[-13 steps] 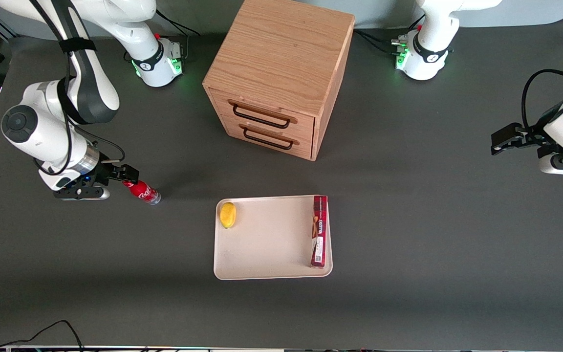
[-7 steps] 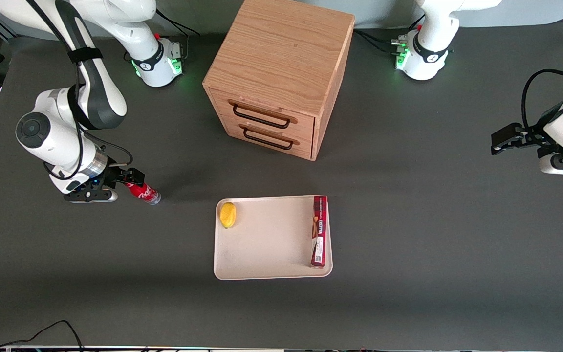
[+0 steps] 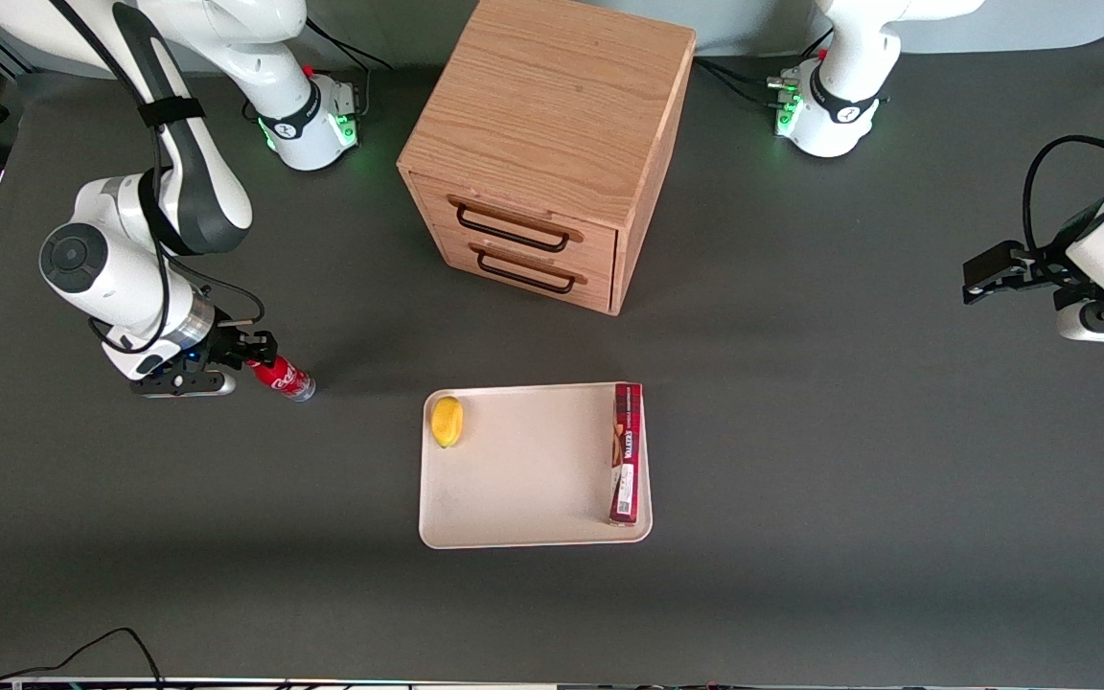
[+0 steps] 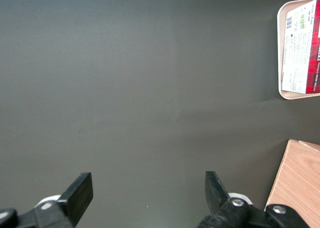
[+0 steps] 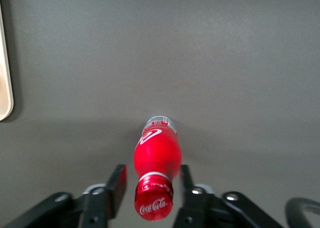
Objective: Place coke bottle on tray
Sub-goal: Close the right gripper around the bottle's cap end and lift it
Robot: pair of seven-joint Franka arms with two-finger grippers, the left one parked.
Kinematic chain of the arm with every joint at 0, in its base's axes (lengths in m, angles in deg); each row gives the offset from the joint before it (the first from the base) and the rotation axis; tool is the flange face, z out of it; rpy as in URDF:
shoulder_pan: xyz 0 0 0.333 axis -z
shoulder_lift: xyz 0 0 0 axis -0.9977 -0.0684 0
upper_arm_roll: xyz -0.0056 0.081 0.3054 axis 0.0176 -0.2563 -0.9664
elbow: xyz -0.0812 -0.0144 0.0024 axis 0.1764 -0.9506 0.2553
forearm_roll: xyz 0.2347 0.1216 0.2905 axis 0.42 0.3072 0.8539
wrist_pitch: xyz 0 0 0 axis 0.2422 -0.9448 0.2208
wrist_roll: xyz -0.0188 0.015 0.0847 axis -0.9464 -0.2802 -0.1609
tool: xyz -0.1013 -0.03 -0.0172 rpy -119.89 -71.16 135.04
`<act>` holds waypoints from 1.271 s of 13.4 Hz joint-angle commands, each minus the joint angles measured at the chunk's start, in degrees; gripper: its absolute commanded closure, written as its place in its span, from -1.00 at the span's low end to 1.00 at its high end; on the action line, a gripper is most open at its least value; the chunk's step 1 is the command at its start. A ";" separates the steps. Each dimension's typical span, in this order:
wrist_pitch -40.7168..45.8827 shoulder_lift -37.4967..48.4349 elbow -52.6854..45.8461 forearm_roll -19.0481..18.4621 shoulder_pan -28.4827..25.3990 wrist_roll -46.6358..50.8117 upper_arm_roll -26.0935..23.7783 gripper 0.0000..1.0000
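Next, my right gripper grabs the small coke bottle by its end with the cap [image 3: 261, 366] to set it onto the cream-white tray [image 3: 523, 470].
The coke bottle [image 3: 284, 377], small and red with white script, stands on the dark table toward the working arm's end, apart from the tray. In the right wrist view I look down on its red cap and body [image 5: 156, 153]. My right gripper [image 3: 260, 347] is open, with one finger on each side of the bottle's neck [image 5: 152, 177] and a gap showing at one finger. The cream-white tray [image 3: 523, 470] lies in the middle of the table, nearer the front camera than the cabinet. Its edge shows in the right wrist view [image 5: 4, 88].
On the tray lie a yellow lemon [image 3: 447, 421] and a long red box [image 3: 626, 452], at opposite ends. A wooden two-drawer cabinet [image 3: 552, 144] stands farther from the front camera than the tray. The left wrist view shows the tray's rim [image 4: 280, 48] and the box [image 4: 301, 48].
My right arm has shifted toward the bottle and the gripper has settled around its neck. The bottle has stayed in place.
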 commanded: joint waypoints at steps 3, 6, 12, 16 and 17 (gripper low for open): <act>-0.21 1.45 0.60 -0.70 0.44 -0.86 -0.26 1.00; 7.76 3.99 -4.04 -0.61 0.79 -0.78 -0.17 1.00; 38.95 4.01 -30.20 0.10 0.88 0.10 -0.08 1.00; 54.88 -5.46 -52.97 0.18 0.62 0.19 0.18 1.00; 56.65 -7.67 -56.50 0.01 0.26 0.63 0.27 1.00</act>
